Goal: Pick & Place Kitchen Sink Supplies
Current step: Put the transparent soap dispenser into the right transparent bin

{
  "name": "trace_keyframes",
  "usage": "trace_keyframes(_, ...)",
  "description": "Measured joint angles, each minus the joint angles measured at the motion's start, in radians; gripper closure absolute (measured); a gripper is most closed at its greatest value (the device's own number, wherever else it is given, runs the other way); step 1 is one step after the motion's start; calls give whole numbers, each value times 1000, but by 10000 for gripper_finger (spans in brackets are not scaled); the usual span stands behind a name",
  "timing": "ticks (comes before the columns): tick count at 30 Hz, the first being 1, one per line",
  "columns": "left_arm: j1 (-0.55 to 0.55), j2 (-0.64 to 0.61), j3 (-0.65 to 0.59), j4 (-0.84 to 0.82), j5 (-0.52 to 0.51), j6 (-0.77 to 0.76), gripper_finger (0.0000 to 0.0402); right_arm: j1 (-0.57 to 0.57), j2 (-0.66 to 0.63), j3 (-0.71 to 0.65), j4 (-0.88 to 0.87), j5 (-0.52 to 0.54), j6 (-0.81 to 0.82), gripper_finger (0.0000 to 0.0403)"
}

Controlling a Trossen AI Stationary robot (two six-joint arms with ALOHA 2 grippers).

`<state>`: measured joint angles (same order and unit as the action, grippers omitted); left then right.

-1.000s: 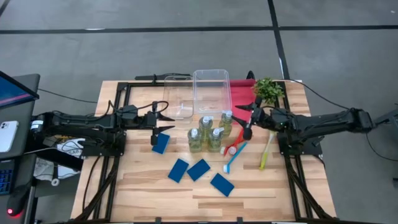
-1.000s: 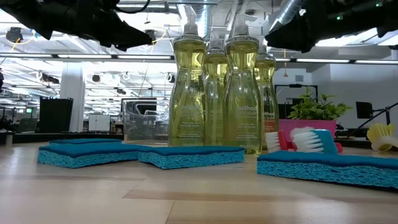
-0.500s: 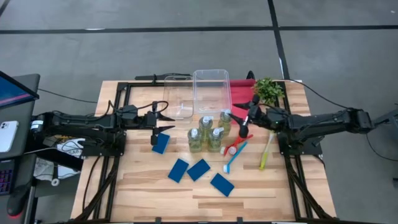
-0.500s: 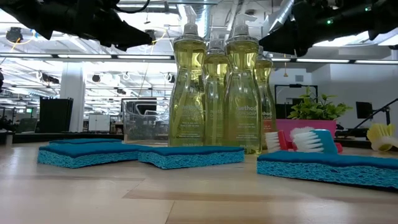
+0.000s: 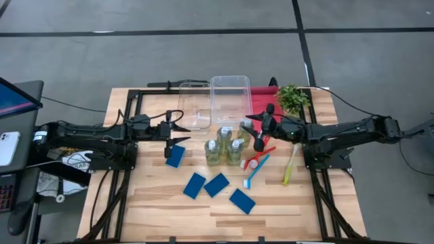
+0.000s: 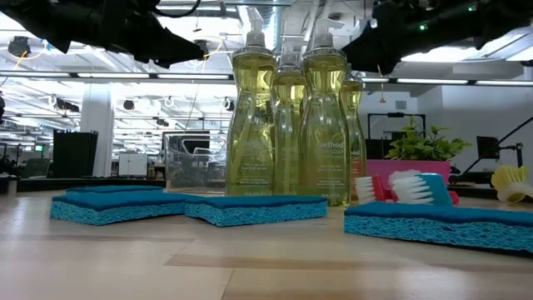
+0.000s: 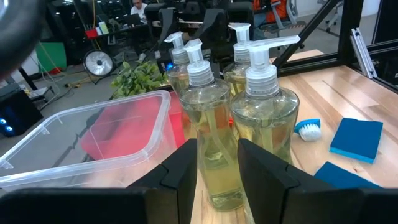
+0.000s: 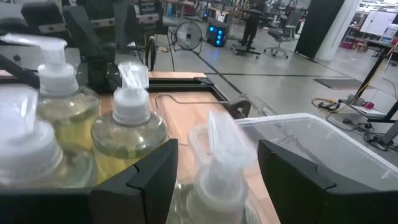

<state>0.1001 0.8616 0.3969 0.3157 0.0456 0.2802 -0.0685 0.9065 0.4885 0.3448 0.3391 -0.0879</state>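
Observation:
I should close my right gripper, because its fingers are on both sides of the bottle's pump head [image 5: 246,125] [image 8: 214,148]. Closing now would hold it.
Four clear pump bottles of yellow-green liquid [image 5: 227,144] stand upright in a cluster at mid-table. Several blue sponges [image 5: 217,184] lie flat in front of them and one sponge [image 5: 175,156] lies to their left. Red [image 5: 256,156], blue [image 5: 255,171] and yellow-green [image 5: 290,166] brushes lie to the right. My right gripper [image 5: 253,132] is open and level. Its fingers stand on either side of the far right bottle's pump head [image 8: 214,148], with a gap on each side. My left gripper [image 5: 182,133] waits open above the table, left of the bottles [image 7: 214,124].
Two clear plastic bins [image 5: 229,102] stand behind the bottles, with a red tray [image 5: 263,103] and a small leafy plant [image 5: 293,97] to their right. Bare wood lies along the table's near edge and at the left.
My right gripper has moved level toward the table's left, from beside the brushes up to the far right bottle, so that the pump head now stands between its fingers. The bottles, sponges and brushes have stayed where they were.

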Motion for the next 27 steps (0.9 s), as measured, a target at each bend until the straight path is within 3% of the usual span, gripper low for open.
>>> trace_keyframes(10,0,0,0,0,0,0,284,0,31,38,-1,1,0,219)
trace_keyframes(27,0,0,0,0,0,0,284,1,28,38,-26,1,-22,335)
